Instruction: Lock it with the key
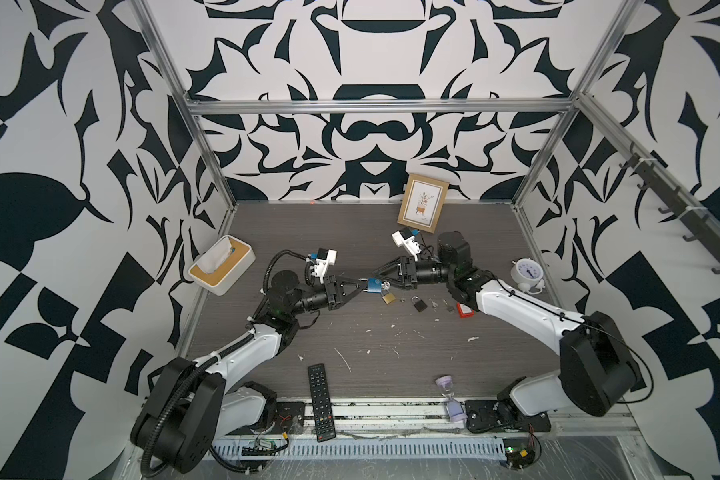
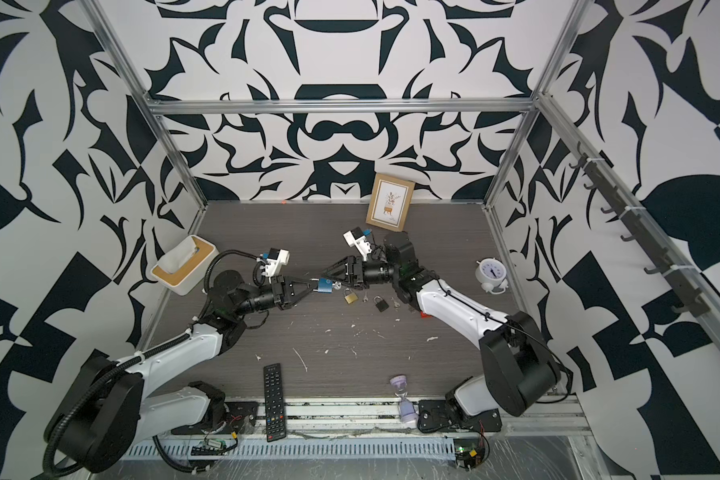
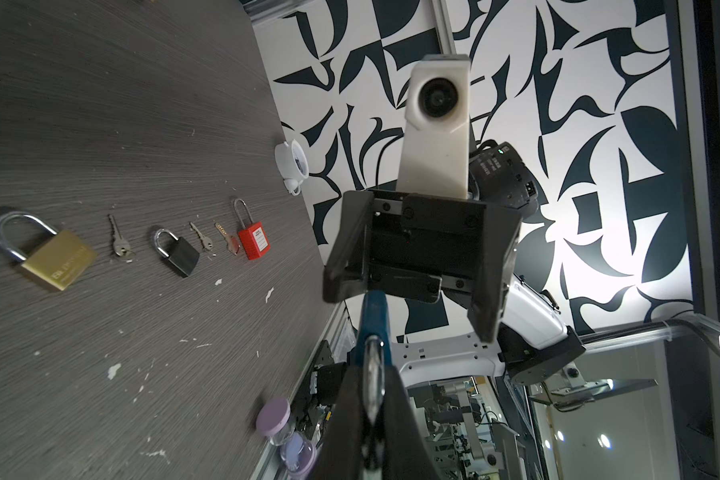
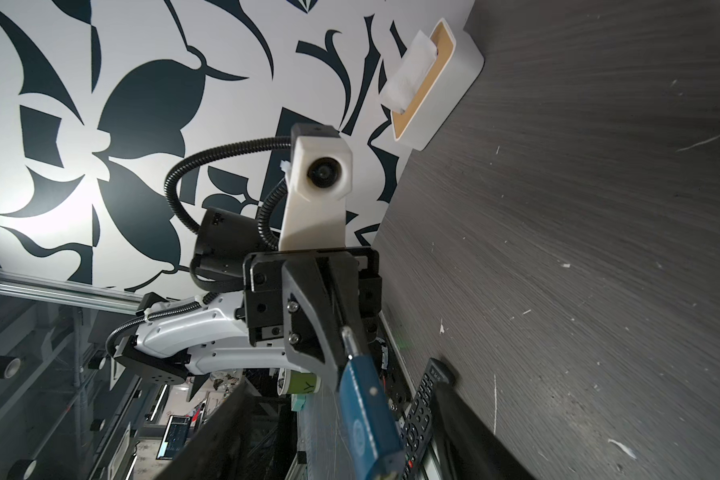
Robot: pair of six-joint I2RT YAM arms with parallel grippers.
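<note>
I should grab the silvery key [image 1: 386,286] next with my right gripper, by its end protruding from the blue padlock's bottom [image 1: 376,285], to pull the key straight out.
A blue padlock [image 1: 374,285] hangs in the air over the middle of the table. My left gripper [image 1: 361,290] is shut on its silver shackle [image 3: 373,370]. A silvery key [image 1: 386,286] sticks out of the lock's bottom end, facing my right gripper [image 1: 381,282]. That gripper is open. Its fingers [image 4: 466,432] stand wide on either side of the blue padlock [image 4: 368,415] without touching it. In the left wrist view the right gripper [image 3: 412,311] faces me with its jaws spread behind the blue padlock [image 3: 373,316].
On the table below lie a brass padlock [image 3: 51,253], a black padlock [image 3: 177,253], a red padlock [image 3: 252,241] and loose keys [image 3: 117,237]. A tissue box [image 1: 221,264], picture frame [image 1: 422,203], alarm clock [image 1: 526,274], remote [image 1: 321,401] and hourglass [image 1: 452,399] ring the work area.
</note>
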